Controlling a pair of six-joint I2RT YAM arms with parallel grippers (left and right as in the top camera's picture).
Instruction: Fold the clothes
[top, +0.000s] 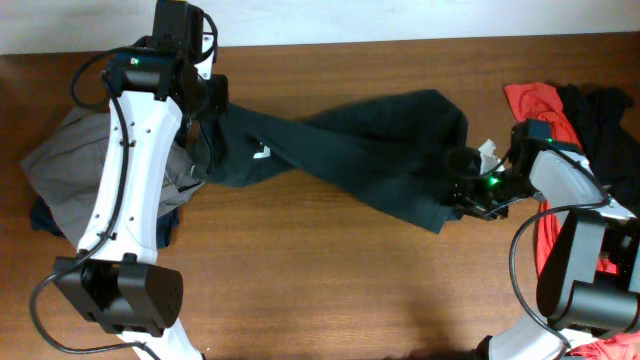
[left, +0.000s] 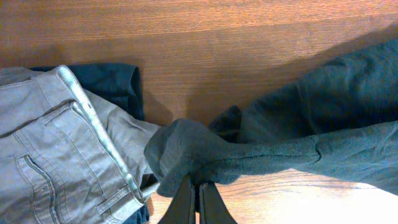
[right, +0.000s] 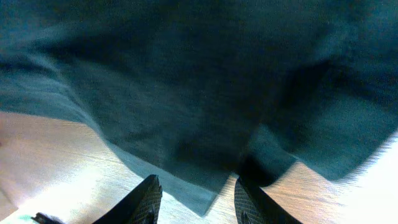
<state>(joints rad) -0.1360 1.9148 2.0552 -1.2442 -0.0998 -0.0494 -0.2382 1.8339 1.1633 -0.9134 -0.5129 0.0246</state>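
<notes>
The robot's right gripper should next spread the T-shirt for folding by grabbing the dark green T-shirt's loose corner (top: 440, 220) (right: 200, 198), opposite the bunched end at the left gripper.
A dark green T-shirt (top: 370, 150) lies twisted and stretched across the table between my two grippers, with a small white mark showing near its left end. My left gripper (top: 215, 105) (left: 198, 186) is shut on a bunched end of the T-shirt (left: 311, 124), lifted well above the wood. My right gripper (top: 468, 190) (right: 198, 196) stands open at the shirt's right end. A loose corner of the T-shirt (right: 186, 81) lies flat on the table between its fingers (right: 149, 199), which do not pinch it.
Grey trousers (top: 60, 165) (left: 43, 149) are heaped at the left edge over a dark blue garment (left: 112, 81). A red top (top: 535, 100) and a black top (top: 605, 120) are piled at the right edge. Bare wooden table (top: 330, 280) stretches along the front.
</notes>
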